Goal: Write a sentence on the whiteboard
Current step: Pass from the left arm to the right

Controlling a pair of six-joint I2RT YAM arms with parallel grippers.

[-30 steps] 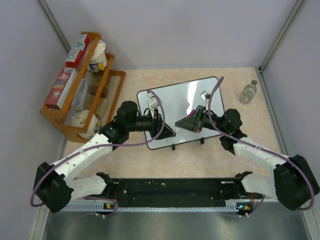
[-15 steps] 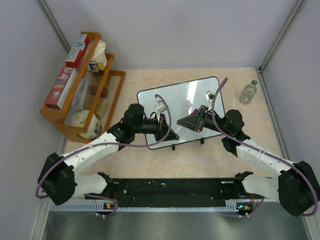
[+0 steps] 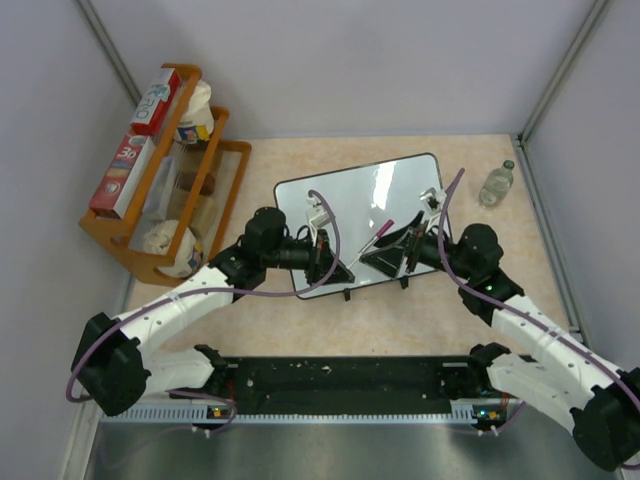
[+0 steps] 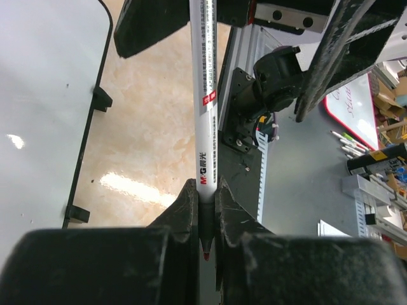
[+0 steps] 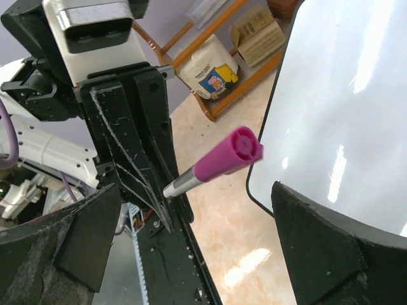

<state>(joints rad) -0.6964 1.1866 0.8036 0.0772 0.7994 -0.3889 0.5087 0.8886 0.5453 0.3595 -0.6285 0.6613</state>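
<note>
The marker needs to be reached by my right gripper and grabbed by its pink end (image 3: 385,228) (image 5: 228,155), so that the reddish tip stays free to write on the whiteboard.
The whiteboard (image 3: 350,200) lies flat mid-table, its glossy face blank; no sentence is in view on it. My left gripper (image 3: 327,262) hovers over the board's near edge, shut on a white-barrelled marker (image 4: 205,101) close to its reddish tip. The barrel points away toward the right arm and ends in a pink end (image 5: 230,156). My right gripper (image 3: 388,254) faces that end with both jaws wide apart. Neither of its fingers (image 5: 331,254) touches the marker. The board shows at the left of the left wrist view (image 4: 44,95) and at the right of the right wrist view (image 5: 343,95).
A wooden rack (image 3: 150,235) with boxes and packets stands at the table's left. A small clear bottle (image 3: 497,183) sits at the far right. The black base rail (image 3: 340,385) runs along the near edge. The board's black feet (image 4: 102,98) rest on the beige tabletop.
My left gripper closed on the marker. My right gripper then let go, opened wide and drew back a little to the right.
</note>
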